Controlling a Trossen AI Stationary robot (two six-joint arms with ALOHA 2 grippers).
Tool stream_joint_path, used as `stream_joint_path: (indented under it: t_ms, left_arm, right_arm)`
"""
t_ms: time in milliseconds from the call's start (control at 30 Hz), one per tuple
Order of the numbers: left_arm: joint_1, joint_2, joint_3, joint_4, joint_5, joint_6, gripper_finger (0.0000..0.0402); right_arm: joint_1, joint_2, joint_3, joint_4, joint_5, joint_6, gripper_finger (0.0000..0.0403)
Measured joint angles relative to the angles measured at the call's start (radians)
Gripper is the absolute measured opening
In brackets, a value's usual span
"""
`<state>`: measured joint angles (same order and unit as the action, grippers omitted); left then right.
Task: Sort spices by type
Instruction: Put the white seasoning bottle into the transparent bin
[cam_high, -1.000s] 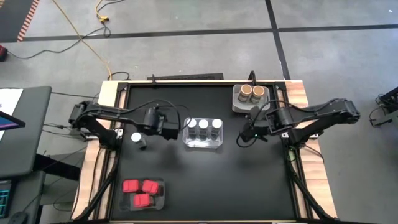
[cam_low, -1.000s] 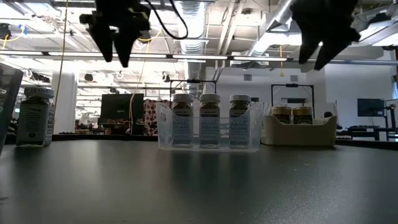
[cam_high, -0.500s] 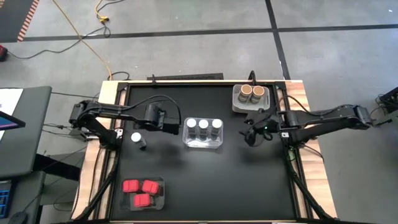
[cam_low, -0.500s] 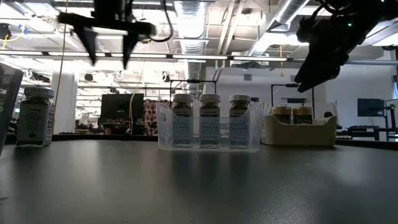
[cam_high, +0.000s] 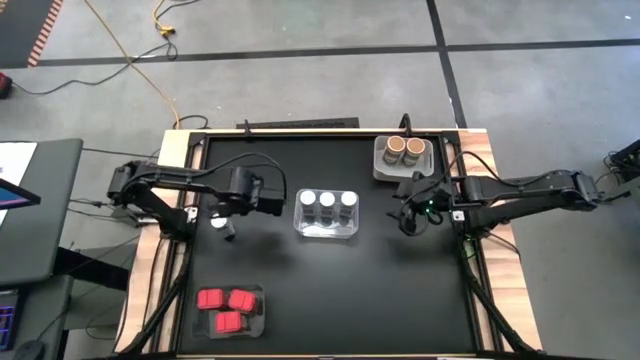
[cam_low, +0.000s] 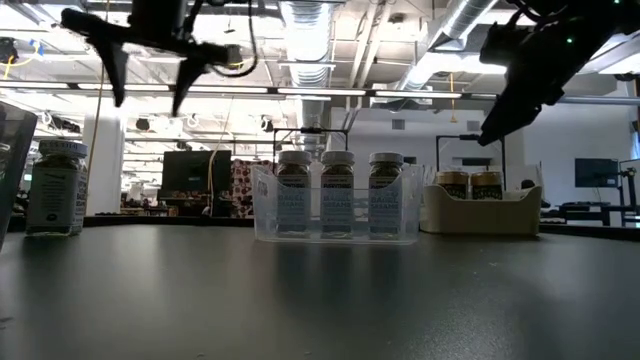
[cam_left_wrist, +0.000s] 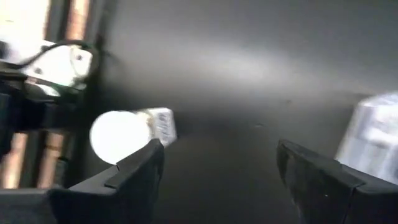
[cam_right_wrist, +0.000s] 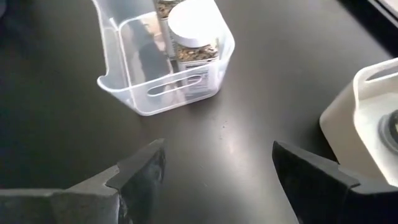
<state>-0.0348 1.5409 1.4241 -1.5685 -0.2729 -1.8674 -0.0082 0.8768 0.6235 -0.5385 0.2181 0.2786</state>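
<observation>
My left gripper grabs the lone spice jar by its body, just below the white lid (cam_high: 221, 224), next, to sort it into the clear tray (cam_high: 327, 228) with the white-lidded jars.
One clear spice jar with a white lid (cam_high: 221, 224) stands alone on its base on the black table at the left (cam_low: 55, 186). My left gripper (cam_high: 217, 208) hangs open just above and beside it, pointing steeply down (cam_low: 147, 88); in its wrist view the lid (cam_left_wrist: 120, 134) shows beyond one finger. Three more white-lidded jars stand in a clear tray (cam_high: 327, 213) at the middle. Two tan-brown jars sit in a grey tray (cam_high: 400, 156) at the far right. Red boxy spices lie in a clear tray (cam_high: 229, 310) at the near left. My right gripper (cam_high: 404, 217) hovers open and holds nothing, right of the clear tray (cam_right_wrist: 163, 68).
Bare black tabletop lies between the middle tray and the red boxes' tray and across the near right. The table has a raised black frame (cam_high: 176, 150) with flat wood outside it. In the right wrist view the grey tray's corner (cam_right_wrist: 364, 118) is close to one finger.
My left gripper has rolled about its own axis and shifted a little toward the table's left edge, over the lone jar. My right gripper has sunk, pulled back a little toward the right edge and turned, then held still. No spice has moved.
</observation>
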Motion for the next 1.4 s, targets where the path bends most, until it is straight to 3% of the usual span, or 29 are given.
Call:
stream_joint_path:
  t_ms: [200,467,767,1200,1400]
  left_arm:
    - [0.041,-0.144,-0.149,-0.004,0.095,0.052,0.0289]
    - [-0.052,-0.383,-0.303,0.025,0.109,-0.228,0.0288]
    - [-0.061,-0.394,-0.442,0.182,0.092,-0.25,0.0288]
    - [-0.044,-0.394,-0.481,0.167,0.124,-0.19,0.0288]
    - [-0.018,-0.394,-0.549,0.244,0.141,-0.132,0.0288]
  right_arm:
    - [0.0,0.0,0.0,-0.005,-0.009,-0.027,0.032]
    - [-0.001,0.0,0.0,-0.006,-0.015,-0.044,0.032]
    - [-0.001,0.001,0.0,0.004,-0.015,-0.033,0.032]
    - [-0.001,0.001,0.0,0.003,-0.014,-0.017,0.032]
    - [-0.001,0.001,0.0,0.003,-0.014,-0.014,0.032]
